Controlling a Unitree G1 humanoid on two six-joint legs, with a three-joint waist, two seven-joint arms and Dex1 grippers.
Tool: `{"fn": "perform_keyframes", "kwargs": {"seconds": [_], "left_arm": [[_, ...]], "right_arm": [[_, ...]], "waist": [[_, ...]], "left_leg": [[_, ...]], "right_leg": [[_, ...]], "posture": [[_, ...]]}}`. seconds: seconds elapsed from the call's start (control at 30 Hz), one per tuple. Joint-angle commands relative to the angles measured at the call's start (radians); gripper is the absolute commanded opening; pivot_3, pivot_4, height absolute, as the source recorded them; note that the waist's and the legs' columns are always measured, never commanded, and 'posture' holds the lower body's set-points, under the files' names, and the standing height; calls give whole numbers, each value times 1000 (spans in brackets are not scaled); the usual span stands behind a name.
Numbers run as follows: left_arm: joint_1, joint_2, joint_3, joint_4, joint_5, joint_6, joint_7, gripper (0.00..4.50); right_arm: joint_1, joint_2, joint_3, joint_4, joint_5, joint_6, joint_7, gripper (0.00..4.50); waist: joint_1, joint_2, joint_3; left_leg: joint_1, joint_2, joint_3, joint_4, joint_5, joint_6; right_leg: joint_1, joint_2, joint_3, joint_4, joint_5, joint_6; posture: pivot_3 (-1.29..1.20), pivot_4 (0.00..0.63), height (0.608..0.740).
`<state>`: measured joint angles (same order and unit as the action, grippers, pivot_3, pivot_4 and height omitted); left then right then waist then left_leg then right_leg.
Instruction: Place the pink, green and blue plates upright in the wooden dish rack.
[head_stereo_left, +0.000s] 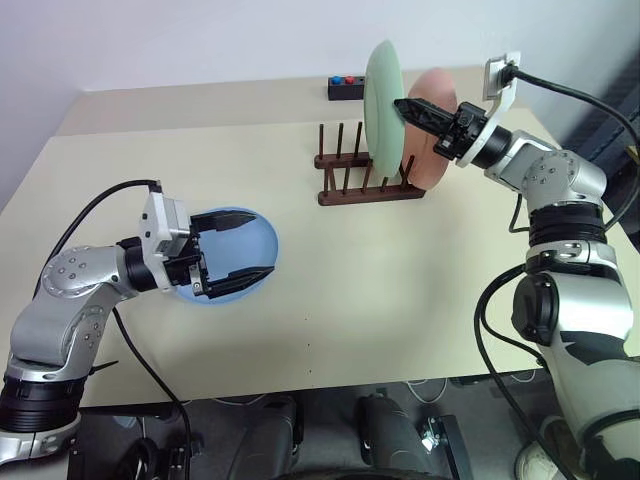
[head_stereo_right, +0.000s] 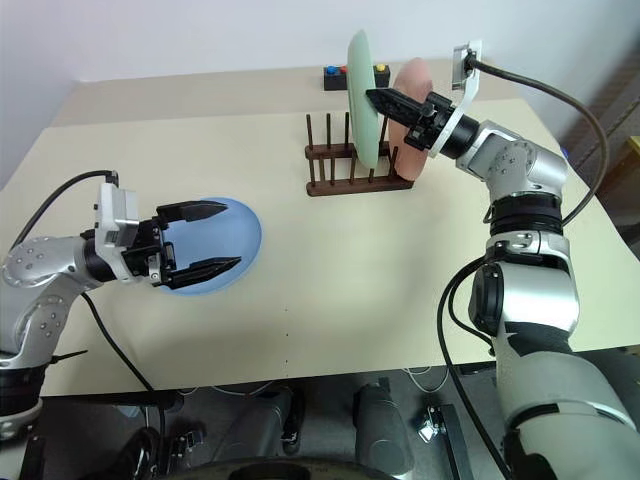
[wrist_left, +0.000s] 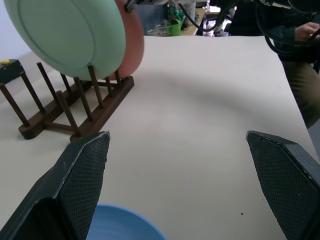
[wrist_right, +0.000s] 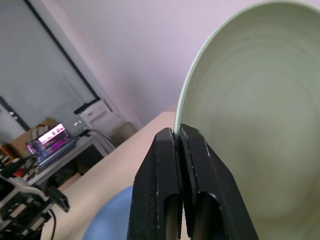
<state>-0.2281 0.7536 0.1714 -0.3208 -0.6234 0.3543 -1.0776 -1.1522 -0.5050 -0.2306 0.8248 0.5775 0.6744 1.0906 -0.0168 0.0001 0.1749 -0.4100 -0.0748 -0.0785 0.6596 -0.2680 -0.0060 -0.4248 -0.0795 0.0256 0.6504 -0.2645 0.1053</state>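
The green plate's lower rim sits among the pegs and the plate would stand in the rack if I opened now, so it is time for my right gripper to release it.
The pale green plate (head_stereo_left: 381, 95) stands on edge at the wooden dish rack (head_stereo_left: 350, 190), its lower rim down among the pegs. My right gripper (head_stereo_left: 403, 105) is shut on its upper rim, the two fingers (wrist_right: 167, 165) pinching the edge of the green plate (wrist_right: 250, 125). The pink plate (head_stereo_left: 437, 150) stands upright in the rack's right end, just behind the green one. The blue plate (head_stereo_left: 258, 246) lies flat on the table at the left. My left gripper (head_stereo_left: 260, 246) hovers over it, level and open, nothing between its fingers (wrist_left: 82, 175).
A small black box (head_stereo_left: 345, 88) with coloured buttons sits behind the rack at the table's back edge. Several rack pegs (head_stereo_left: 340, 150) left of the green plate are free. A person's hand (wrist_left: 306, 31) shows beyond the table's near side.
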Motion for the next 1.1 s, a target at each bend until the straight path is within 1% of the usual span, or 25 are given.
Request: {"fn": "perform_keyframes", "kwargs": {"seconds": [0.03, 0.2, 0.23, 0.27, 0.3, 0.5, 0.53, 0.87, 1.0, 1.07, 1.1], "left_arm": [[11, 7, 22, -39, -19, 3, 6, 4500], [23, 8, 24, -46, -14, 1, 10, 4500], [23, 7, 24, -46, -13, 0, 11, 4500], [22, 7, 24, -47, -14, 0, 12, 4500], [22, 8, 23, -47, -13, 0, 12, 4500], [16, 8, 21, -44, -16, 1, 11, 4500], [15, 7, 20, -42, -16, 1, 10, 4500], [14, 7, 19, -43, -18, 2, 7, 4500], [13, 7, 19, -45, -18, 3, 8, 4500], [11, 6, 18, -44, -19, 4, 8, 4500], [10, 6, 17, -42, -17, 3, 8, 4500]], "right_arm": [[-51, 2, -3, 23, -21, -18, 2, 38], [-40, 6, 8, 3, -34, -29, 38, 38], [-36, 7, 10, 3, -39, -32, 43, 590], [-35, 8, 10, 6, -43, -34, 45, 789], [-33, 8, 12, 11, -51, -44, 41, 1210], [-30, 5, 14, 11, -73, -70, 39, 4208], [-31, 4, 12, 9, -74, -72, 40, 4461], [-7, -23, 39, -84, -107, -107, 57, 4461], [28, -30, 111, -105, -207, -199, 18, 4461], [35, -26, 105, -113, -206, -205, 9, 4461], [41, -27, 112, -116, -226, -236, -6, 4461]], "waist": [[0, 0, 0], [0, 0, 0], [0, 0, 0], [0, 0, 0], [0, 0, 0], [2, 0, 0], [2, 0, 0], [1, 0, 0], [1, 0, 0], [1, 0, 0], [1, 0, 0]], "left_leg": [[0, 0, 0, 0, 0, 0], [0, 0, 0, 0, 0, 0], [0, 0, 0, 0, 0, 0], [0, 0, 0, 0, 0, 0], [0, 0, 0, 0, 0, 0], [0, 0, 0, 0, 0, 0], [0, 0, 0, 0, 0, 0], [0, 0, 0, -1, 0, 0], [0, 0, 0, -1, 0, 0], [0, 0, 0, -1, 0, 0], [0, 0, 0, -1, 0, 0]], "right_leg": [[0, 0, 0, 0, 0, 0], [0, 0, 0, 0, 0, 0], [0, 0, 0, 0, 0, 0], [0, 0, 0, 0, 0, 0], [0, 0, 0, 0, 0, 0], [0, 0, 0, 0, 0, 0], [0, 0, 0, 0, 0, 0], [0, 0, 0, 0, 0, 0], [0, 0, 0, 0, 0, 0], [0, 0, 0, 0, 0, 0], [0, 0, 0, 0, 0, 0]], "posture": [[0, 150, 740], [0, 150, 740], [0, 150, 740], [0, 150, 740], [0, 150, 740], [0, 150, 740], [0, 150, 740], [0, 150, 740], [0, 150, 740], [0, 150, 740], [0, 150, 740]]}}
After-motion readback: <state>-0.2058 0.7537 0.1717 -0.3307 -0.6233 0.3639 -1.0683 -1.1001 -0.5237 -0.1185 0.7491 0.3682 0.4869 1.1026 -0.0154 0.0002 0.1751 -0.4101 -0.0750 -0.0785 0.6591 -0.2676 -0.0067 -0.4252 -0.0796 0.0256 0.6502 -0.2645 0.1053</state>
